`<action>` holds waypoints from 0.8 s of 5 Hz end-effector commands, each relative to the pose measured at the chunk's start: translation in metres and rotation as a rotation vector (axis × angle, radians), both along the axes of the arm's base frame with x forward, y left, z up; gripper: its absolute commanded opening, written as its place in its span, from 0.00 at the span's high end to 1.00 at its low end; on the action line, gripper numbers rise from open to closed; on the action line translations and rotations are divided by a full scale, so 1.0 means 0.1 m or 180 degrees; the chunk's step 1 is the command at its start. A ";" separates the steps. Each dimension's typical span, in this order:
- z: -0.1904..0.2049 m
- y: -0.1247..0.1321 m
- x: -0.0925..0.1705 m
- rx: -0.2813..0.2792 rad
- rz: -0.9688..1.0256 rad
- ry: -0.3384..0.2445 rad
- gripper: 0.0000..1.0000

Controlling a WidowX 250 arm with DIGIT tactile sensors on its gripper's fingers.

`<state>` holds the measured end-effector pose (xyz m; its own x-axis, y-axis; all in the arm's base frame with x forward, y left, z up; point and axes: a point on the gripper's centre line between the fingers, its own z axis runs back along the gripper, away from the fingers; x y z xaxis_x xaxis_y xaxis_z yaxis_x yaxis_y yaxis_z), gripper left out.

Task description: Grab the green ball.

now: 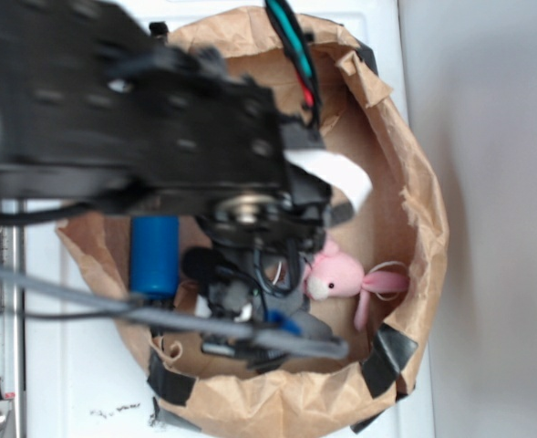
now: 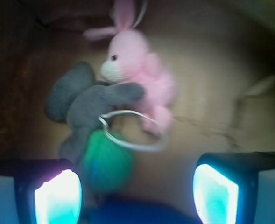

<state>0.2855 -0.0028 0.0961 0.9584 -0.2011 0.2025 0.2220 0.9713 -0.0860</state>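
The grey plush toy is against the far side of the green ball. My gripper should grab the ball around its round body next and leave the toy there.
The green ball lies on the brown paper floor in the wrist view, just ahead of my left fingertip and inside the gap between the fingers. My gripper is open wide, with nothing held. A grey plush toy rests against the ball's far side, and a white wire loop lies over the ball's top edge. In the exterior view the black arm reaches down into the bag and hides the ball.
A crumpled brown paper bag walls in everything. A pink plush bunny lies beyond the grey toy. A blue bottle stands at the bag's left side. A blurred dark-blue shape fills the bottom of the wrist view.
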 end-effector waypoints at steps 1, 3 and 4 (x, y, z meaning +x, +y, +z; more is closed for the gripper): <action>-0.27 -0.27 0.24 -0.0156 -0.0236 0.0212 0.00; -0.18 -0.26 0.23 -0.0209 -0.0301 0.0197 0.00; 0.01 -0.45 -0.11 -0.0264 -0.0369 0.0083 0.00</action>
<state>0.2711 -0.0420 0.0830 0.9472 -0.2847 0.1473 0.3097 0.9312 -0.1920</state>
